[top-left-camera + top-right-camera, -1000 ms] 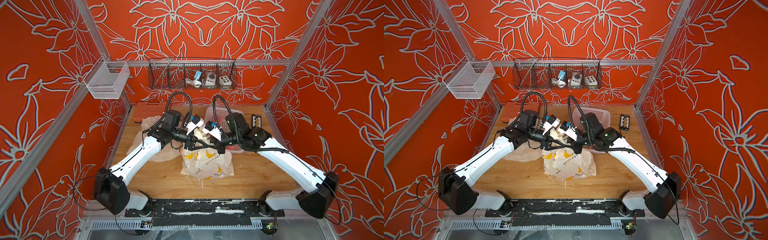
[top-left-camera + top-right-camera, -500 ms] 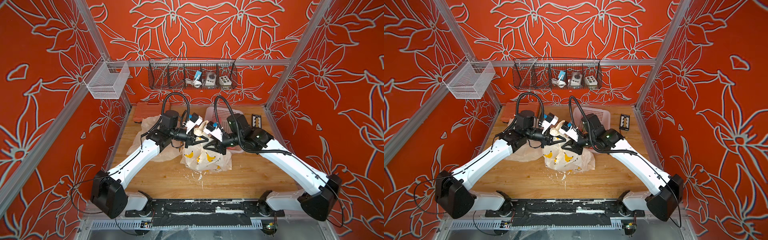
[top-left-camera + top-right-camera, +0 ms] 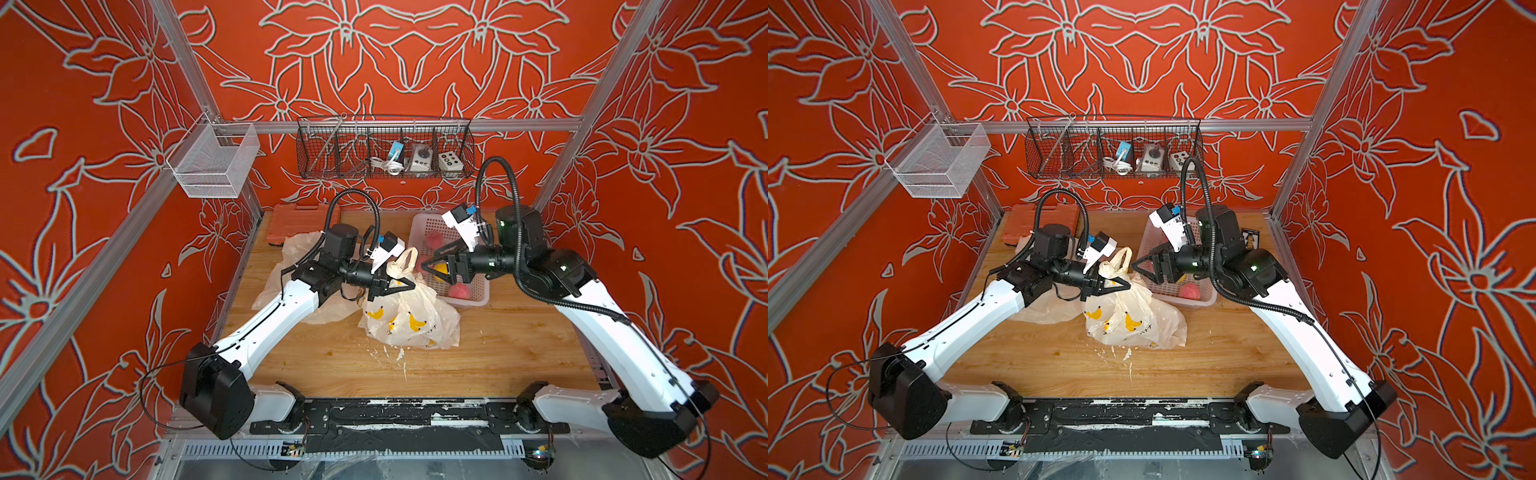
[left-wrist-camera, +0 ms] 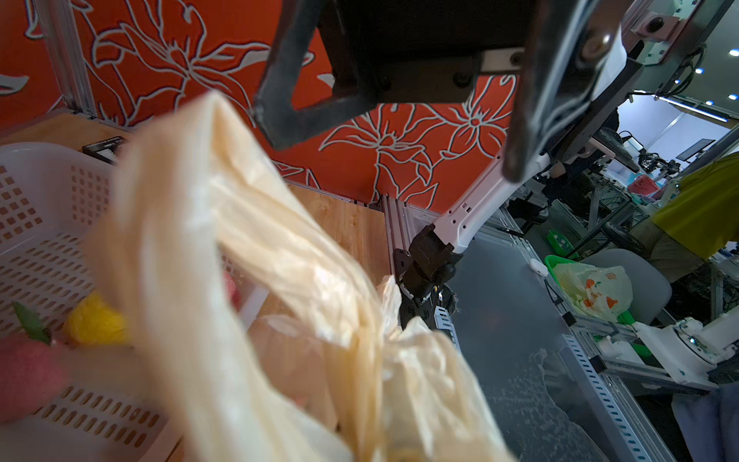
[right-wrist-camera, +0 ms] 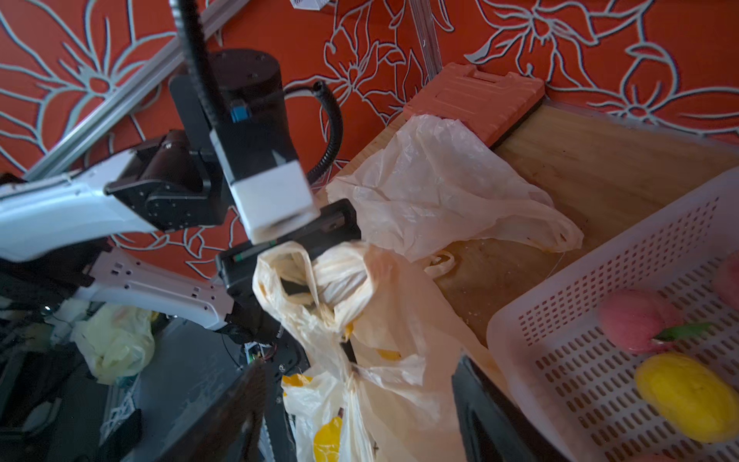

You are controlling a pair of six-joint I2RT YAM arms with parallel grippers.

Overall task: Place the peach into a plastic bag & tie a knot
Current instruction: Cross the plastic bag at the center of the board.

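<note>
My right gripper is about to grab the bunched handles by their loose loop end beyond my left gripper, to wrap them around it and tie a knot.
The plastic bag (image 3: 409,320) (image 3: 1133,320), pale with yellow banana prints, sits mid-table, its handles (image 5: 340,280) bunched and twisted above it. My left gripper (image 3: 411,286) (image 3: 1127,286) is shut on the bag's gathered neck; in the left wrist view the handle loop (image 4: 240,240) fills the frame and hides the jaws. My right gripper (image 3: 430,262) (image 3: 1140,269) hangs open above the basket, just right of the handles and apart from them; its fingers (image 5: 480,408) frame the bag in the right wrist view. The plastic covers what is inside.
A white slotted basket (image 3: 469,301) (image 5: 560,288) at the back right holds pink fruits (image 5: 636,320) and a yellow one (image 5: 688,400). A plain empty bag (image 3: 299,249) lies under the left arm, an orange case (image 3: 291,220) behind it. White scraps (image 3: 395,353) lie before the bag.
The right gripper has opened, let go of the bag and drawn back to the right over the basket. The left gripper has opened and stays by the bag's handles.
</note>
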